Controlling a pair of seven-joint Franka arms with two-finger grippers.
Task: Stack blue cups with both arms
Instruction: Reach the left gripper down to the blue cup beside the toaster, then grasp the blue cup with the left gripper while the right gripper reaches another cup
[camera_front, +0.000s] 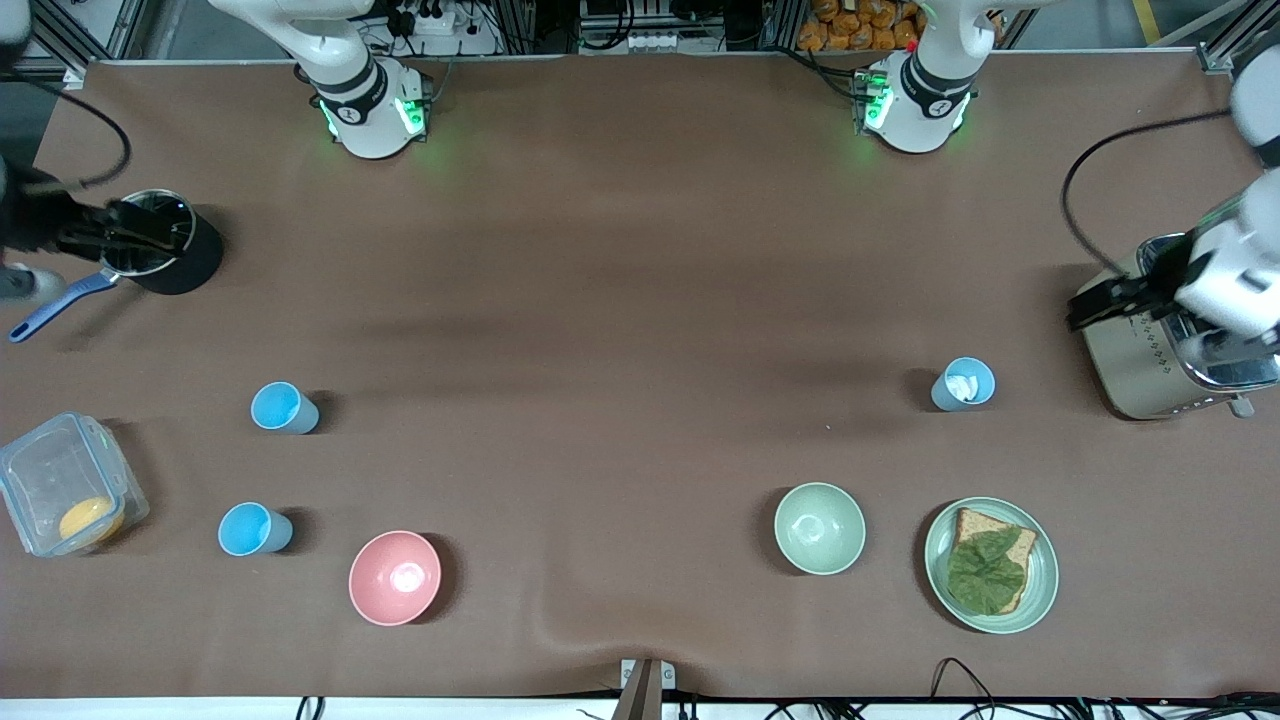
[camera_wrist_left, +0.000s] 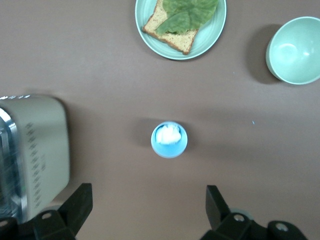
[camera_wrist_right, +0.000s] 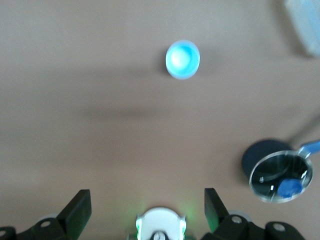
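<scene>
My left gripper will next grab the paler cup with the white bit inside by its rim, to stack the blue cups.
Three blue cups stand upright on the brown table. A sky-blue cup (camera_front: 283, 407) and a second sky-blue cup (camera_front: 253, 529), nearer the front camera, stand toward the right arm's end. A paler cup with a white bit inside (camera_front: 964, 384) stands toward the left arm's end. My right gripper (camera_front: 150, 232) is open and empty, up in the air over the pot; its wrist view (camera_wrist_right: 145, 207) shows one sky-blue cup (camera_wrist_right: 182, 59) well away from it. My left gripper (camera_front: 1085, 303) is open and empty over the toaster; its wrist view (camera_wrist_left: 147, 210) shows the paler cup (camera_wrist_left: 169, 139) apart from the fingers.
A pot (camera_front: 160, 245) with a blue handle and a clear box (camera_front: 60, 495) lie at the right arm's end. A pink bowl (camera_front: 395, 577), a pale green bowl (camera_front: 819, 528) and a plate (camera_front: 1040, 580) with bread and a leaf lie near the front camera. A toaster (camera_front: 1150, 360) stands at the left arm's end.
</scene>
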